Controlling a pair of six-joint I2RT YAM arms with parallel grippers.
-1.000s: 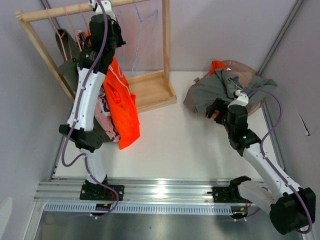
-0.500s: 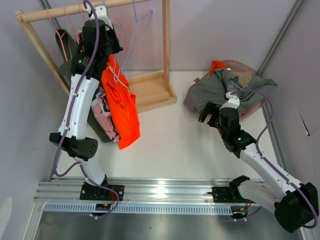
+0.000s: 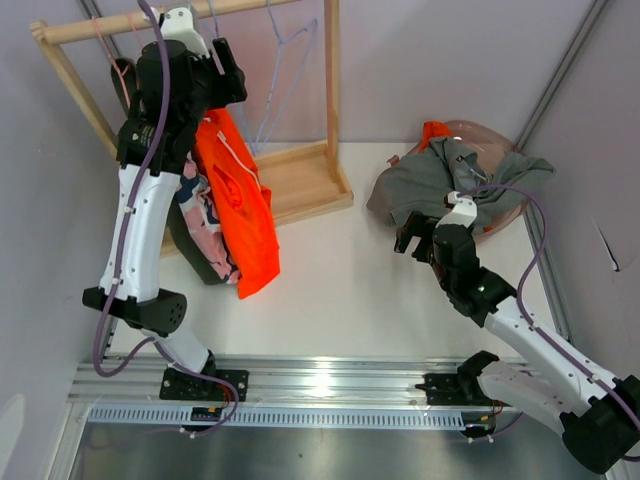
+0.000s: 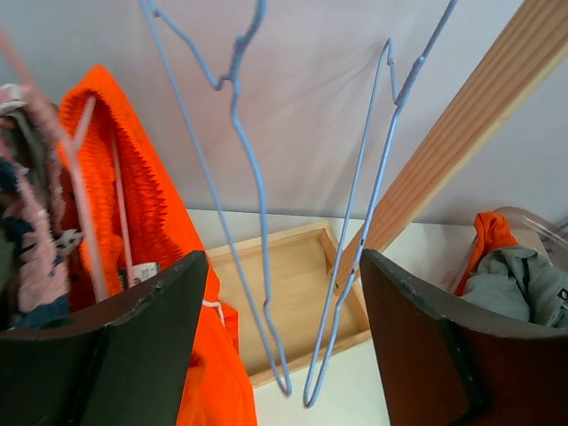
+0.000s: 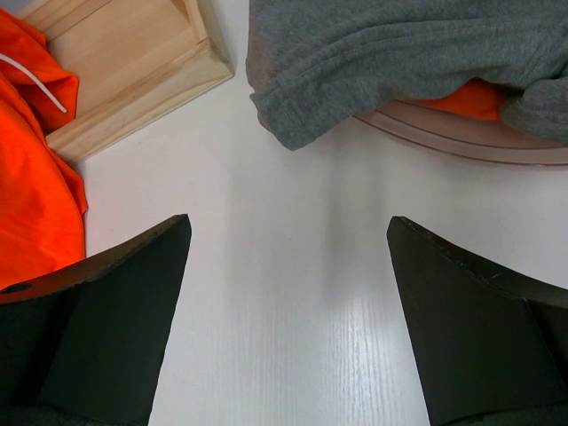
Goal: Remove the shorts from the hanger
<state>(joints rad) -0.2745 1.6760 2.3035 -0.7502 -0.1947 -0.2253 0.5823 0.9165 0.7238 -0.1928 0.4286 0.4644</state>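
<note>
The pale hanger has a bare near-side wire (image 4: 74,182). My left gripper needs to grab the hanger there next, so the orange shorts (image 4: 146,222) stay free to be removed.
Bright orange shorts (image 3: 245,205) (image 4: 146,222) hang from the wooden rack (image 3: 330,90) on a pale hanger. Pink patterned shorts (image 3: 205,215) and a dark olive pair (image 3: 190,250) hang behind them. My left gripper (image 3: 228,80) (image 4: 282,266) is up near the rail and open. Two bare blue wire hangers (image 4: 257,186) dangle between its fingers without touching them, and the orange shorts are just to its left. Grey shorts (image 3: 440,175) (image 5: 399,53) lie over a pink basin (image 3: 505,215) (image 5: 461,138), on top of an orange pair (image 3: 433,130) (image 5: 470,96). My right gripper (image 3: 412,238) (image 5: 288,257) is open and empty above bare table, short of the grey shorts.
The rack's wooden base tray (image 3: 305,180) (image 4: 293,275) (image 5: 124,62) sits on the table under the hangers. Its upright post (image 4: 461,133) stands to the right of the left gripper. Walls close in behind and to the left. A metal rail (image 3: 320,385) runs along the near edge.
My left gripper has opened and moved to the left and slightly to the front, away from the rail. The orange shorts still hang. The right arm has shifted slightly left, still open.
</note>
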